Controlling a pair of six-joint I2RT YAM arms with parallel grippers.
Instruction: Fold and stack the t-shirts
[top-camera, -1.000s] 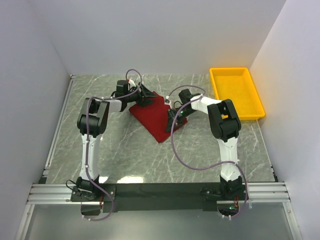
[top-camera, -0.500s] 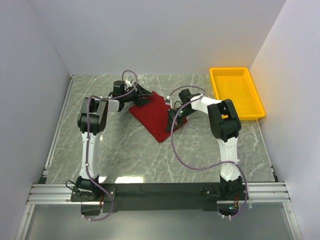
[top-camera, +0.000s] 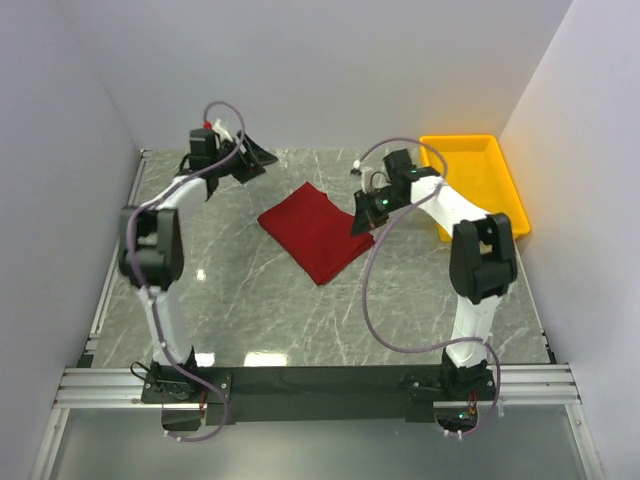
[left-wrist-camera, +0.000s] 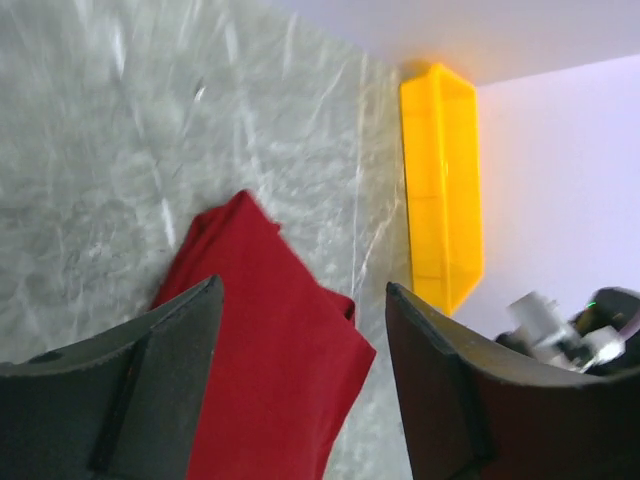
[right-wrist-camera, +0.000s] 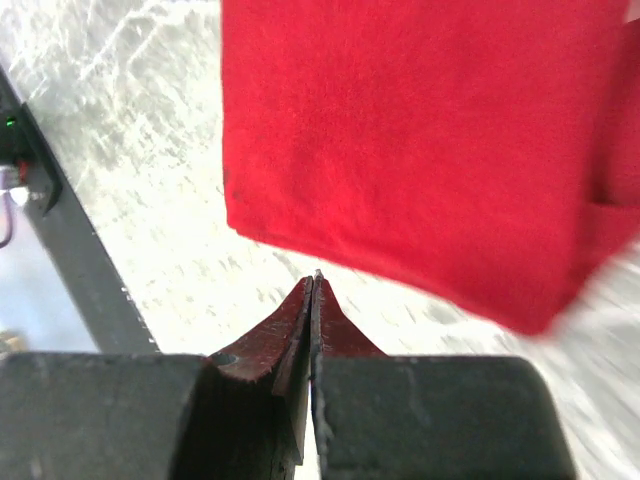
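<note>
Next, the left gripper grabs the folded dark red t-shirt by its edge nearest that gripper and drags it aside for stacking.
A dark red t-shirt (top-camera: 316, 232) lies folded into a rough rectangle on the marble table, lying diagonally. My left gripper (top-camera: 256, 162) hangs raised at the back left, well away from the shirt. It is open with nothing in it, and in the left wrist view the t-shirt (left-wrist-camera: 270, 350) shows beyond the gap of the gripper (left-wrist-camera: 303, 288). My right gripper (top-camera: 361, 224) sits just off the shirt's right edge. Its fingers are shut flat together on nothing, with the t-shirt (right-wrist-camera: 420, 150) a short way ahead of the gripper (right-wrist-camera: 317, 282).
A yellow plastic tray (top-camera: 455, 139) stands at the back right against the wall, and it also shows in the left wrist view as the tray (left-wrist-camera: 440, 190). White walls close the table on three sides. A black rail (top-camera: 320, 380) carries the arm bases along the near edge.
My left arm has lifted off the shirt's back corner and swung up to the back left. The right gripper has drawn back rightward off the shirt's edge. The shirt stays folded in place.
</note>
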